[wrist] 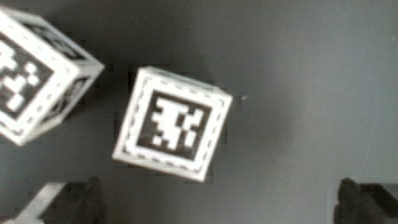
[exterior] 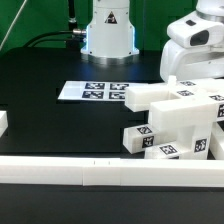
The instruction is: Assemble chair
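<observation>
My gripper should move about 3 cm across toward the tagged white part and lower about 2 cm before closing on it. The fingers are over empty black table, short of the part; closing now would miss.
The chair lies in loose glossy white parts [exterior: 176, 122] heaped at the exterior view's right, each with black-and-white tags. A long block [exterior: 150, 97] tops the heap and a small cube [exterior: 139, 140] sits at its front. My gripper [exterior: 189, 62] hangs just behind and above the heap, its fingertips hidden by the parts. In the wrist view my gripper [wrist: 217, 206] is open, its dark fingers [wrist: 64, 204] far apart over bare black table. A tagged white part [wrist: 175, 124] lies beyond them, and another tagged part [wrist: 36, 76] lies beside it. Nothing is between the fingers.
The marker board [exterior: 95, 91] lies flat on the black table [exterior: 50, 110] toward the middle back. A long low white rail [exterior: 90, 172] runs along the front edge. A small white piece [exterior: 3, 123] shows at the left edge. The robot base [exterior: 108, 30] stands at the back.
</observation>
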Action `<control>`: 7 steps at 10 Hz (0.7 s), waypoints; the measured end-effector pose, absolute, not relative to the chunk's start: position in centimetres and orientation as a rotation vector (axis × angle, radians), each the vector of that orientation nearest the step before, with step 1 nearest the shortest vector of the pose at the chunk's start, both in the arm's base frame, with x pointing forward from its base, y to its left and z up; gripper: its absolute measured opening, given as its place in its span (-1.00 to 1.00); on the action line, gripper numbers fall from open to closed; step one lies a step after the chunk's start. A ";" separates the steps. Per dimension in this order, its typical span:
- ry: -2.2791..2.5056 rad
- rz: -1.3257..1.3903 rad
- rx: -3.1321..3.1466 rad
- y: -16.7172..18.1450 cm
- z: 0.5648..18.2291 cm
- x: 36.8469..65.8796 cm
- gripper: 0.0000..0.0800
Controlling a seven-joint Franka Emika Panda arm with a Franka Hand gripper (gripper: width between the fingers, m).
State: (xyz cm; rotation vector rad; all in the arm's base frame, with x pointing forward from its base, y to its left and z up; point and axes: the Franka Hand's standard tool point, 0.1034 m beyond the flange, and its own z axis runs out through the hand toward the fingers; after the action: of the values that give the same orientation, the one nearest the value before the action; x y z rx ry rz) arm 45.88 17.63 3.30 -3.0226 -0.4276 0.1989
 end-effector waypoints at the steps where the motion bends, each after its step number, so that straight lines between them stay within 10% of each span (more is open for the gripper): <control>1: -0.433 0.203 -3.022 17.5 2.8 45.7 0.62; 7: -0.386 0.162 -3.042 16.5 1.2 43.7 0.62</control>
State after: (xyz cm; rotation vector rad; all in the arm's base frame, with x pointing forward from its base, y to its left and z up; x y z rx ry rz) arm 43.74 16.48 1.24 -3.0416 -0.3864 0.1618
